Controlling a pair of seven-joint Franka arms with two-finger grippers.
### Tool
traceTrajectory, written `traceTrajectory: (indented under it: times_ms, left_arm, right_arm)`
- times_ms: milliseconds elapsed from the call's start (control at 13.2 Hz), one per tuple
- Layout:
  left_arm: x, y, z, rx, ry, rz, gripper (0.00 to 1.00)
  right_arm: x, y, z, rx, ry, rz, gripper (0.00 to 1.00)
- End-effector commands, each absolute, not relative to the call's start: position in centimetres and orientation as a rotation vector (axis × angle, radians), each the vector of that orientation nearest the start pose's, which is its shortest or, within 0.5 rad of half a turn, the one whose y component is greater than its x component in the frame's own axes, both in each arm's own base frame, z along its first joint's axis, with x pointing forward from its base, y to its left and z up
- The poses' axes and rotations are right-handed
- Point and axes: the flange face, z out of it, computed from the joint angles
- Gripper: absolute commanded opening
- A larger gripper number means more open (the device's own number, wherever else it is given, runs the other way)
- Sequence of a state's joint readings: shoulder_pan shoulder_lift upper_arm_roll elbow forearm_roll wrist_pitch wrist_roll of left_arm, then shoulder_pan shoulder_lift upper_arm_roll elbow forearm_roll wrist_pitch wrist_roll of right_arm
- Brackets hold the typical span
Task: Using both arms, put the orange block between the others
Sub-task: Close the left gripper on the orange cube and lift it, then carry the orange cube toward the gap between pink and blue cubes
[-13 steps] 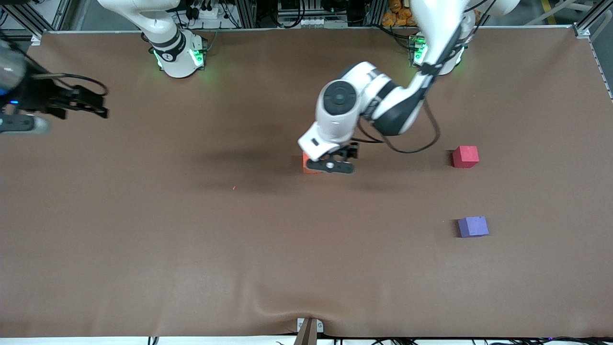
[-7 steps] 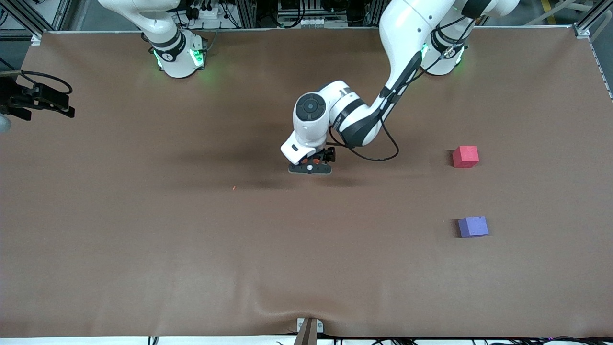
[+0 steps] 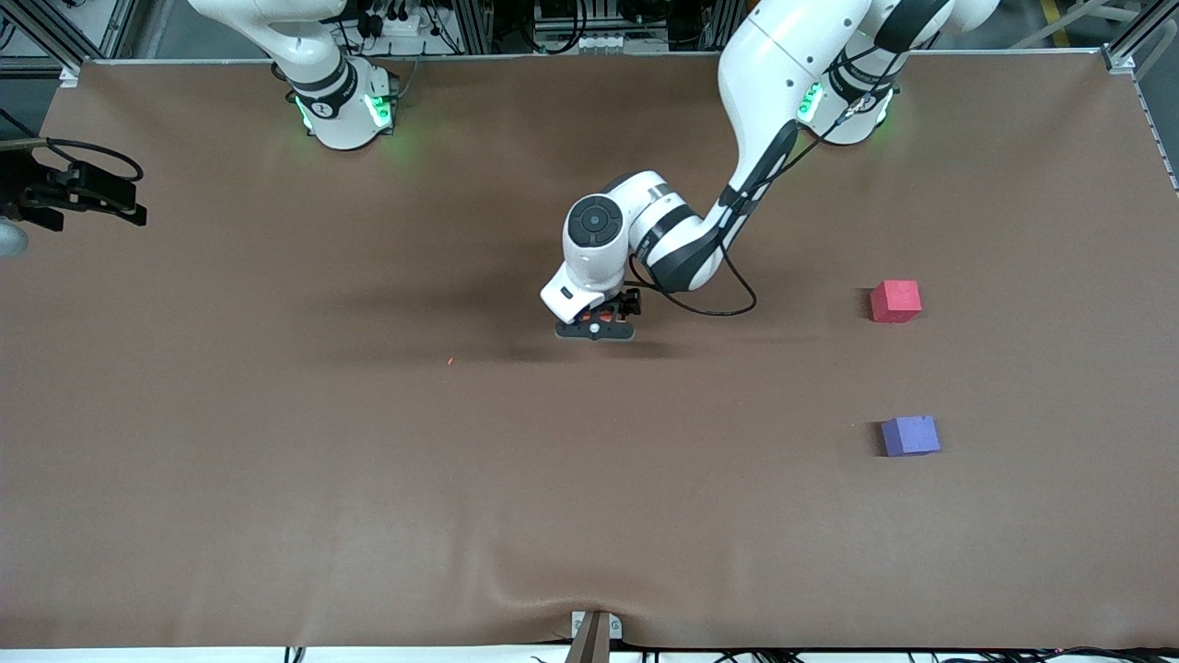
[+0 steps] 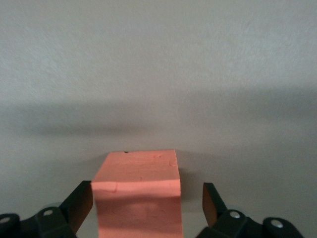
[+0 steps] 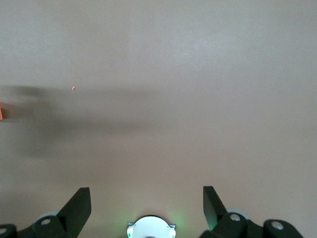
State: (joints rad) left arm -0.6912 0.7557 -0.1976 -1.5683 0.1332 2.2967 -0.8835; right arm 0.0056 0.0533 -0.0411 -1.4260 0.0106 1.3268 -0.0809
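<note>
My left gripper's fingers reach down on both sides of the orange block in the left wrist view, so they would hold it if I closed now. I will close.
The orange block (image 4: 138, 193) sits on the brown table near its middle, between the two fingers of my left gripper (image 4: 148, 198). That gripper is open: one finger is close against one side of the block and a gap shows at the other side. In the front view my left gripper (image 3: 596, 329) covers the block almost wholly. The pinkish-red cube (image 3: 895, 301) and the purple-blue cube (image 3: 910, 436) stand apart toward the left arm's end, the purple-blue one nearer the front camera. My right gripper (image 3: 138, 203) waits open over the right arm's end of the table, holding nothing (image 5: 147, 198).
A tiny orange crumb (image 3: 449, 362) lies on the brown mat (image 3: 368, 479) toward the right arm's end from the block. A black cable (image 3: 728, 308) loops off the left wrist. A metal bracket (image 3: 594, 631) sits at the table's front edge.
My left gripper came from beside the orange block down around it, then barely moved. My right gripper drew back toward its end of the table.
</note>
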Motion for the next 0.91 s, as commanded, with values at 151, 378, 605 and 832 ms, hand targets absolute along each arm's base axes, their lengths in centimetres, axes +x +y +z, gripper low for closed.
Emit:
traceTrajectory:
  times_ms: [151,378,605,832]
  left_arm:
    - [45.4,-53.1,20.2,-3.139,0.044,0.032,0.03]
    - [47.6,-49.9,23.7,-3.113,-0.021,0.002,0.0]
    - [52.7,-39.8,30.4,-3.117,0.052,-0.079,0.0]
    - [56.3,-28.8,33.5,-3.083,0.156,-0.07,0.0]
  right_arm:
    - [53.8,-4.8,64.5,-3.122,-0.127,0.243,1.0]
    - [53.8,-4.7,64.5,-3.121,-0.127,0.24,1.0]
    - [53.9,-4.7,64.6,-3.118,-0.126,0.234,1.0]
    - [54.1,-4.6,64.4,-3.117,-0.142,0.239,1.0]
